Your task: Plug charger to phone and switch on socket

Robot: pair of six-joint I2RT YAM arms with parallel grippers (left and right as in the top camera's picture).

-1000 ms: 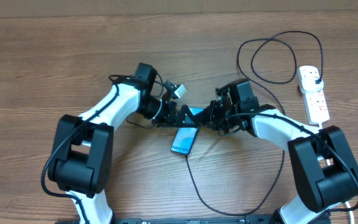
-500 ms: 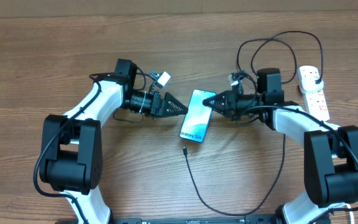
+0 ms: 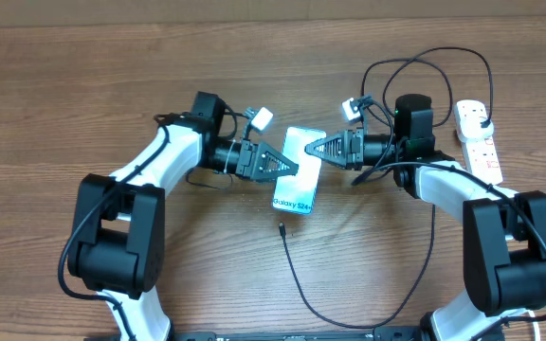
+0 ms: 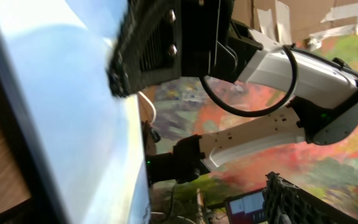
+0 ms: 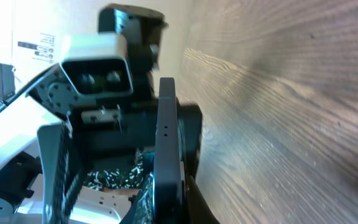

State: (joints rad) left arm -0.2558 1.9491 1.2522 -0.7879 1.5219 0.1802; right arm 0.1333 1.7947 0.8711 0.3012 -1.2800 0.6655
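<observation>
The left gripper grabs the phone's side edge opposite my right gripper next. That leaves the phone's charger-facing end free for plugging.
The phone (image 3: 297,180), light blue screen up, is held clear of the table. My right gripper (image 3: 313,147) is shut on the phone's upper right edge. In the right wrist view the phone (image 5: 166,143) shows edge-on, pinched between my fingers. My left gripper (image 3: 290,167) stands open at the phone's left edge. In the left wrist view the screen (image 4: 61,112) lies between its spread fingers. The charger's connector tip (image 3: 281,227) lies loose on the table just below the phone. Its black cable (image 3: 301,289) loops right to a plug in the socket (image 3: 482,152).
The charger cable forms a large loop (image 3: 425,85) behind my right arm. A thicker white cord (image 3: 538,313) leaves the socket toward the front right. The wooden table (image 3: 83,85) spreads to the left and behind.
The right gripper has lifted the whole phone off the table. The left gripper has slid right up to the phone's left edge, and its jaws have narrowed slightly.
</observation>
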